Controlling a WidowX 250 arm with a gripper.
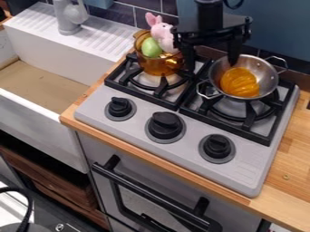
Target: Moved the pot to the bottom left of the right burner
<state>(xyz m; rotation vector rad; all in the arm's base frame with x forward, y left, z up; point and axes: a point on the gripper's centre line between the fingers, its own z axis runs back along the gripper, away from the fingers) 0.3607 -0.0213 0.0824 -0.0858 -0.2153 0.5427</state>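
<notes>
My gripper should next grab the steel pot's rim beside the amber pot, to move the steel pot to its burner's corner by the middle knob.
My gripper hangs down from the top edge over the back of the stove, open, its two fingers wide apart. Its left finger is by the right side of an amber see-through pot; its right finger is at the back-left rim of a steel pot. The steel pot, with wire handles at two sides, stands over the right burner and holds a ribbed orange object. The amber pot stands over the left burner with a green rounded object and a pink plush toy.
Three black knobs line the stove's front. A white sink with a grey faucet is at left, a wooden counter at right, and a tiled wall behind.
</notes>
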